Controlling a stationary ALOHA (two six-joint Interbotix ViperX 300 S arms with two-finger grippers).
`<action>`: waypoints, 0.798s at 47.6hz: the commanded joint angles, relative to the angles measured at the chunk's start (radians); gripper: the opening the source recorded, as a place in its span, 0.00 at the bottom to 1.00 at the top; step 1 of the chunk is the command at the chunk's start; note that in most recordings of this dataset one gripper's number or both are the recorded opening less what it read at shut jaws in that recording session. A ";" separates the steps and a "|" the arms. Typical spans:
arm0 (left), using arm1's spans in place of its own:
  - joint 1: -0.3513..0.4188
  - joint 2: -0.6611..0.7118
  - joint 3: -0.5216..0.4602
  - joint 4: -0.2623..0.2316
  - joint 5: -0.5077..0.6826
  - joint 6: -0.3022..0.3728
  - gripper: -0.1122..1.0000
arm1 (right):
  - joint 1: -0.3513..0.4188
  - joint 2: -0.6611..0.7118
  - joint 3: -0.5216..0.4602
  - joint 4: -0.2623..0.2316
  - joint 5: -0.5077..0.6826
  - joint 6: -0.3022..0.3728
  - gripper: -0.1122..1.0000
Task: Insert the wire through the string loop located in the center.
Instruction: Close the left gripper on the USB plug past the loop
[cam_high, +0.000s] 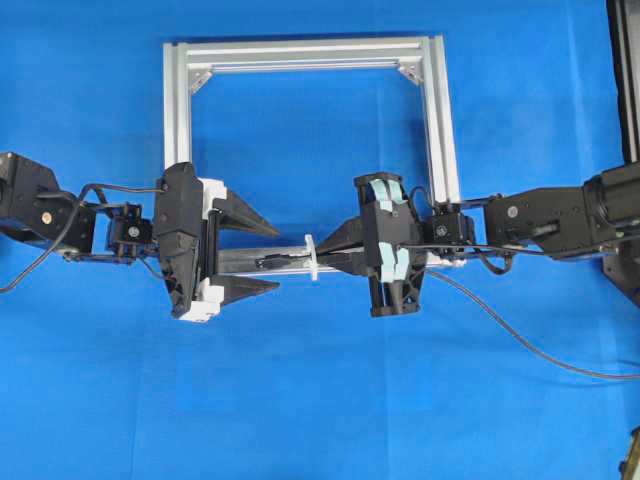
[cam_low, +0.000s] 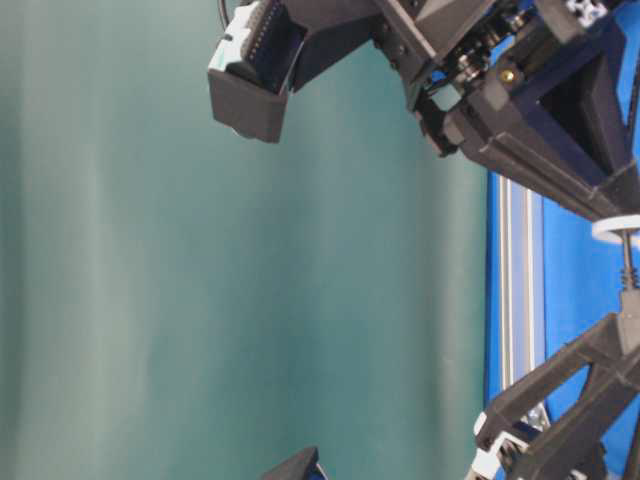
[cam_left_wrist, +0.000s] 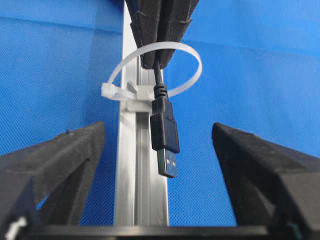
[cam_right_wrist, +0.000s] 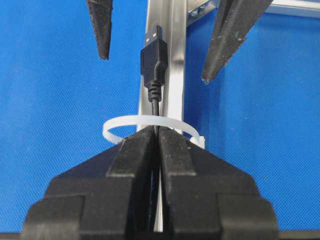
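The left gripper grabs the wire by its protruding plug (cam_high: 272, 262) next, since the white loop (cam_high: 312, 258) and my right gripper crowd the wire close behind.
The white cable-tie loop (cam_high: 312, 258) stands upright on the near bar of the aluminium frame (cam_high: 176, 110). My right gripper (cam_right_wrist: 157, 132) is shut on the black wire (cam_right_wrist: 156, 102) just behind the loop (cam_right_wrist: 116, 122). The wire's plug (cam_left_wrist: 164, 135) has passed through the loop (cam_left_wrist: 191, 57) and points at the left gripper. My left gripper (cam_left_wrist: 157, 131) is open, with one finger (cam_left_wrist: 75, 150) on each side of the plug, neither touching it. In the overhead view the plug (cam_high: 272, 260) lies between the left gripper (cam_high: 274, 258) fingers.
The silver frame's bar (cam_left_wrist: 132, 185) runs under both grippers on the blue cloth. The wire's slack (cam_high: 530, 345) trails off to the right from the right gripper (cam_high: 338, 248). A dark stand (cam_high: 625, 80) borders the right edge.
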 joint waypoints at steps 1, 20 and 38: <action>0.002 -0.014 -0.011 0.003 0.005 0.002 0.77 | 0.000 -0.012 -0.011 -0.002 -0.006 0.000 0.08; 0.014 -0.014 -0.014 0.003 0.008 0.009 0.17 | 0.000 -0.012 -0.011 -0.002 -0.008 0.000 0.08; 0.015 -0.014 -0.012 0.003 0.008 0.009 0.17 | 0.000 -0.012 -0.011 0.000 -0.002 0.000 0.08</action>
